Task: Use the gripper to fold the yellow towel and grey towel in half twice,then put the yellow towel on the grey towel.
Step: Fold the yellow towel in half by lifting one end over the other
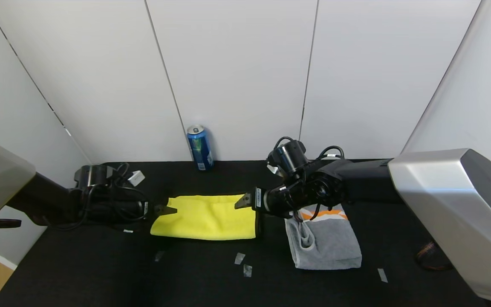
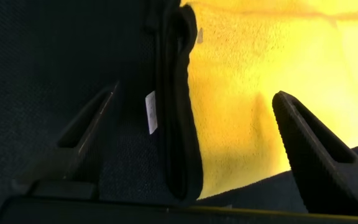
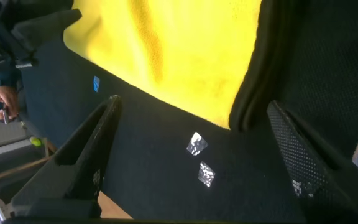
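Observation:
The yellow towel has its black-trimmed edge standing up in a doubled fold while the yellow cloth point(image 1: 215, 219) lies flat, and my left gripper will grab the towel by that edge next.
The yellow towel point(image 1: 205, 217) lies folded flat on the black table, its black trim along the right end. My left gripper point(image 1: 166, 209) is at its left end, open. In the left wrist view the fingers stand wide to either side of the black-trimmed edge point(image 2: 176, 106) and small white tag point(image 2: 150, 112), gripping nothing. My right gripper point(image 1: 243, 200) hovers open at the towel's near right corner. The right wrist view shows the yellow towel point(image 3: 179, 50) beyond the spread fingers. The grey towel point(image 1: 326, 243) lies folded to the right, orange marks at its far end, partly under the right arm.
A blue can point(image 1: 200, 147) stands at the back wall behind the yellow towel. Small tape scraps point(image 1: 240, 258) lie on the table point(image 1: 100, 273) in front of it, also seen in the right wrist view as tape scraps point(image 3: 196, 143). A white plug point(image 1: 136, 178) sits by the left arm.

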Controlling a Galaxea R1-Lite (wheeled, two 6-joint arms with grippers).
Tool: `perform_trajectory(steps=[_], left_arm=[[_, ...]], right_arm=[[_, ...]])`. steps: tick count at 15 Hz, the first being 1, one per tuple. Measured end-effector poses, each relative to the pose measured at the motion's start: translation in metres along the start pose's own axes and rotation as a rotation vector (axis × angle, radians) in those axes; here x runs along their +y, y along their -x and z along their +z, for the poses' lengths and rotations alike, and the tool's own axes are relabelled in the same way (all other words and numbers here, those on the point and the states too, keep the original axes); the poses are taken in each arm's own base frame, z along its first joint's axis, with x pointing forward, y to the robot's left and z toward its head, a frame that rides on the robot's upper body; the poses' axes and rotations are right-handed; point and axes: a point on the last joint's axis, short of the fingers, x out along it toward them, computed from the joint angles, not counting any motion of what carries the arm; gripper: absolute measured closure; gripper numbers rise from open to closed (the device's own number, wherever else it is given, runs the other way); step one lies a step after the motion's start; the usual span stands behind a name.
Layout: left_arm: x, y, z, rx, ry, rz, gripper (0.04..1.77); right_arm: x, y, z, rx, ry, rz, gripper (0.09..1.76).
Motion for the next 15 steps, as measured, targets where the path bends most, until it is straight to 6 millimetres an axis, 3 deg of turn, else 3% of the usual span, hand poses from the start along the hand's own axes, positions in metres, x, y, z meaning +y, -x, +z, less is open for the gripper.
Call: perform_trajectory(steps=[15], left_arm=[[-0.0098,-0.001,-0.002,0.013,-0.013,-0.016,0.11]], right_arm=[[-0.0013,0.0011,-0.0007,0.0,-0.001,-0.002,0.15]])
